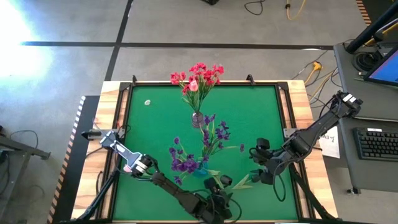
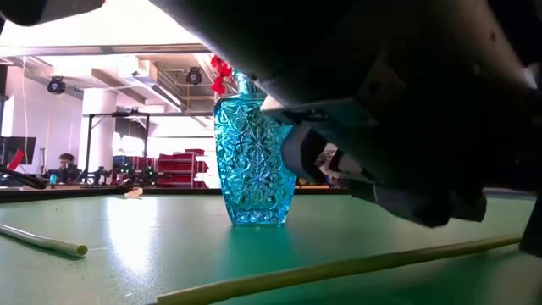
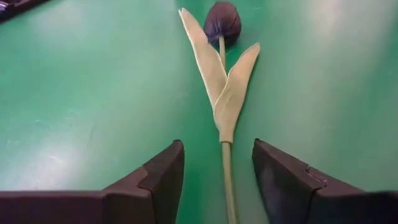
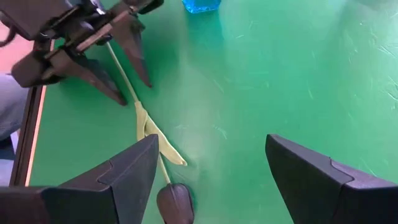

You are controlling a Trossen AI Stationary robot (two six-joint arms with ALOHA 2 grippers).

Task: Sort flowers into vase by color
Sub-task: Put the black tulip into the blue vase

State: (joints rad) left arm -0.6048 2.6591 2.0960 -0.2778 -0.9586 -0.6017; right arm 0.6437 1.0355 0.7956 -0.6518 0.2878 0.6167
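Note:
My left gripper is to grab the dark tulip (image 3: 222,25) next by its thin stem (image 3: 227,180), below the leaves, so the tulip can be sorted into its vase.
A tulip lies flat on the green table mat, its dark bud (image 3: 222,22) and two pale leaves (image 3: 224,87) ahead of my left gripper (image 3: 217,149). That gripper is open and low, one finger on each side of the thin stem (image 3: 227,180) without touching it; the right wrist view shows this too (image 4: 134,93). My right gripper (image 4: 211,143) hangs open above the bud (image 4: 174,202). A blue cut-glass vase (image 2: 252,161) with purple sprays (image 1: 186,163) stands just beyond. A second vase (image 1: 198,118) farther back holds red blooms (image 1: 199,76).
A pale stem end (image 2: 42,240) lies on the mat at the low view's left. A small pale object (image 1: 147,102) sits on the mat at the far left. A black frame (image 1: 112,99) borders the mat. A desk with a keyboard (image 1: 376,143) stands to the right.

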